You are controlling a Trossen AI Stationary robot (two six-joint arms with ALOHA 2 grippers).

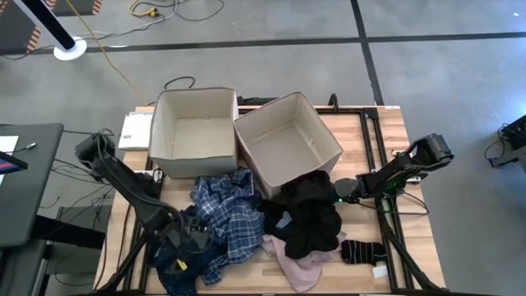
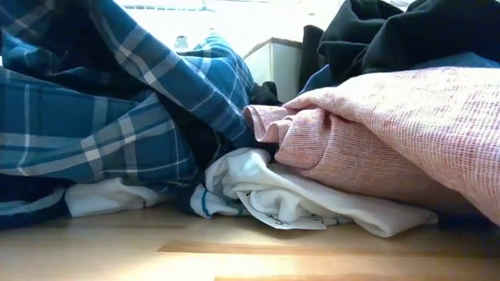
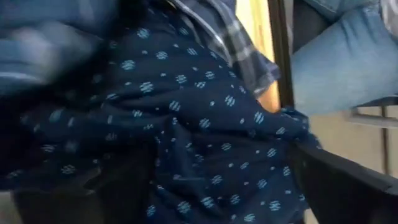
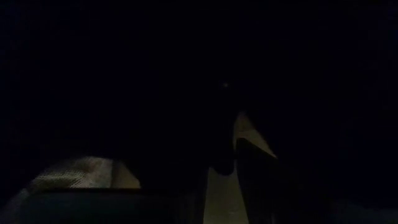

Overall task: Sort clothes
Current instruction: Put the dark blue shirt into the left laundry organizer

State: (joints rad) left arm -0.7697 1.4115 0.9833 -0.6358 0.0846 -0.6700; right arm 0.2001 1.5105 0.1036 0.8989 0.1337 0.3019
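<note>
The clothes need to be sorted. My left gripper will next grab the dark blue patterned piece by its bunched fold [image 3: 180, 149].
A heap of clothes lies on the wooden table in front of two beige boxes: plaid shirts [image 1: 226, 214], a dark blue patterned piece [image 1: 177, 267], a black garment [image 1: 312, 210], a pink one [image 1: 300, 263] and a black sock [image 1: 362, 251]. My left gripper [image 1: 196, 240] stands open and tipped down over the heap's left part. The dotted dark blue piece [image 3: 186, 124] fills its wrist view between the fingers [image 3: 348, 186]. My right gripper [image 1: 339, 190] reaches in from the table's right, shut on the black garment. In the low view, white pieces [image 2: 273, 195] lie under the pink one [image 2: 391, 133]. My left gripper is right at the dark blue patterned piece; I cannot tell whether it touches it. My right gripper holds the black garment at its right edge [image 1: 330, 191], coming slanting down from the table's right. The cloth hides the fingers and darkens the wrist view. The garment's bulk rests on the table and the heap.
The left box [image 1: 195, 131] and the right box [image 1: 288, 140] stand open at the table's far side, the right one turned at an angle. Black frame rails [image 1: 386, 164] run along the table's right. Light blue denim [image 3: 348, 56] shows beyond the table's edge.
</note>
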